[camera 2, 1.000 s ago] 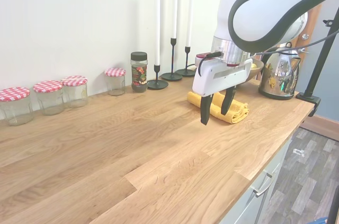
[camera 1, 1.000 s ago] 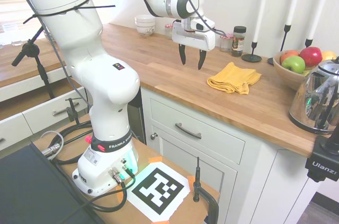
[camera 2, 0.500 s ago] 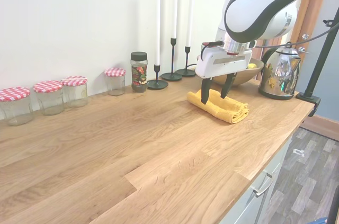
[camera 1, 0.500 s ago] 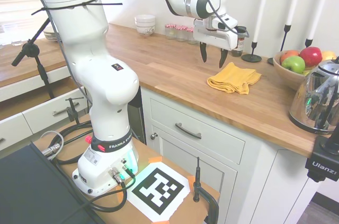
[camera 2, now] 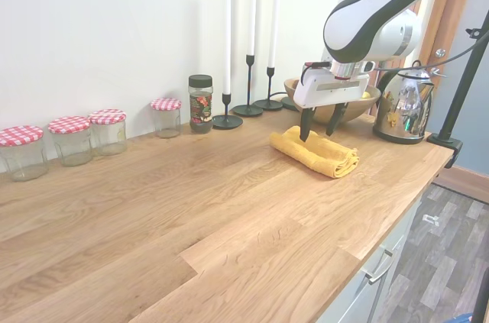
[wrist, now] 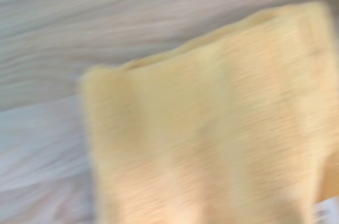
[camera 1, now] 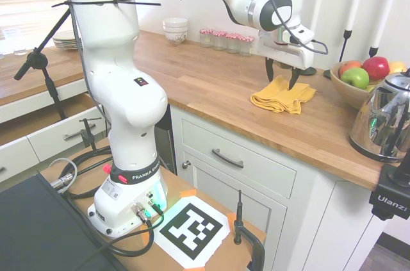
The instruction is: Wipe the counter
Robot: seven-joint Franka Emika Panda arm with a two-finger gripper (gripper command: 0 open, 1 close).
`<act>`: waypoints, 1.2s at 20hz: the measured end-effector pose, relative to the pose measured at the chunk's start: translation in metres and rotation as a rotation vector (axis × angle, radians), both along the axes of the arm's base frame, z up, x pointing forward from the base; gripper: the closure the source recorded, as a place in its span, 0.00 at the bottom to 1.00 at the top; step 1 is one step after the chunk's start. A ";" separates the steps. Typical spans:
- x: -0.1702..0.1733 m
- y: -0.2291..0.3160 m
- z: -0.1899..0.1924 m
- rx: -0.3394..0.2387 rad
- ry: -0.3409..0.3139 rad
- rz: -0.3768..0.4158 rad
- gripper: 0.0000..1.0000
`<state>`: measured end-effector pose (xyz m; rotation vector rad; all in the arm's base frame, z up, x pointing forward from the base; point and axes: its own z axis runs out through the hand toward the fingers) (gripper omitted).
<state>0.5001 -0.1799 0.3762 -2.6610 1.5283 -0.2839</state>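
My gripper's fingers are above the folded yellow cloth (camera 1: pixel 283 95), short of the counter wood. It isn't time to close yet: my gripper should first move lower, then close on the cloth.
The counter (camera 1: pixel 211 85) (camera 2: pixel 191 208) is a long brown butcher-block top over white cabinets. A folded yellow cloth (camera 1: pixel 283 95) (camera 2: pixel 315 152) lies flat on it toward the kettle end. My gripper (camera 1: pixel 281 77) (camera 2: pixel 322 127) hangs open just above the cloth, fingers pointing down, with nothing between them. In the wrist view the cloth (wrist: pixel 212 128) fills most of the blurred picture, with bare counter wood (wrist: pixel 79 33) beside it.
Black candlesticks (camera 2: pixel 248 86) and a spice jar (camera 2: pixel 200 103) stand by the wall behind the cloth. A fruit bowl (camera 1: pixel 359 79) and a steel kettle (camera 1: pixel 384 120) stand past it. Red-checked lidded jars (camera 2: pixel 72 140) line the wall further along. White bowls (camera 1: pixel 175 29) sit at the far end.
The arm has swung along the counter toward the kettle end, carrying the open gripper from bare wood to a spot right over the yellow cloth. The cloth has not moved.
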 end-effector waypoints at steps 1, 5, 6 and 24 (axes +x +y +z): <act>0.000 -0.005 0.000 0.000 -0.001 -0.003 0.00; -0.001 -0.015 -0.008 0.003 0.013 -0.015 0.00; 0.000 -0.017 -0.011 0.005 0.017 -0.018 0.00; 0.006 -0.032 -0.047 0.060 0.048 -0.046 1.00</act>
